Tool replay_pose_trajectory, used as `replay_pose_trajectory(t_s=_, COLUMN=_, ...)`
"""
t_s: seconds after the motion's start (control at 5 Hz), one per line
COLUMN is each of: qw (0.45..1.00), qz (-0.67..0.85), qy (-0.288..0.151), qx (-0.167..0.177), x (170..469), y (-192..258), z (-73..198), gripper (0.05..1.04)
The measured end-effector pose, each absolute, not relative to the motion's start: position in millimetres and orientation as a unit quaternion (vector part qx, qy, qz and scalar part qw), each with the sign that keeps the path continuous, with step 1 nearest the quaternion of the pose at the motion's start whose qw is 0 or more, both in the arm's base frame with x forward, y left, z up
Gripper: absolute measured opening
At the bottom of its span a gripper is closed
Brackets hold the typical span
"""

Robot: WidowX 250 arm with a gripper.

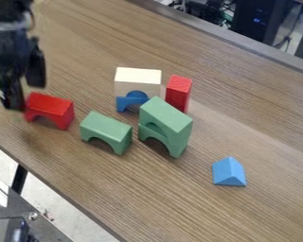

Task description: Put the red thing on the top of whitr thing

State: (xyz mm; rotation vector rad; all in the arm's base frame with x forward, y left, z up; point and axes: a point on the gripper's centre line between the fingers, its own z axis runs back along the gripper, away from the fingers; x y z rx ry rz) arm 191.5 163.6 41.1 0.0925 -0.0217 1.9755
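Observation:
I should grab the red arch block (51, 105) by its middle next, so that my gripper can set the arch block on top of the white block.
My gripper (24, 94) hangs at the upper left, open, its fingers apart. One fingertip is low, close to the left end of a red arch block (51, 105); whether they touch I cannot tell. The other finger stands higher, behind the block. The red arch rests on the table with its opening down. A white block (138, 81) lies across blue pieces (132, 99) near the middle. Just right of the white block, a red rectangular block (178, 92) stands upright, its lower part partly hidden by a green block.
A green arch (106, 131) is right of the red arch. More green blocks (166, 119) are stacked in front of the white block and upright red one. A blue wedge (228, 172) sits at the lower right. The wooden table's (262, 113) near edge runs diagonally along the lower left.

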Motion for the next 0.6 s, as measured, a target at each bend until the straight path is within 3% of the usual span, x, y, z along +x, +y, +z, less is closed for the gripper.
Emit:
replay_pose_trajectory(t_s=0.4, qw=0.555, qz=0.831, qy=-0.022, qx=0.04, x=192, y=141, z=35, gripper=0.962)
replay_pose_trajectory(t_s=0.6, qw=0.555, qz=0.83, qy=-0.037, qx=0.03, x=196, y=142, z=28, gripper=0.661)
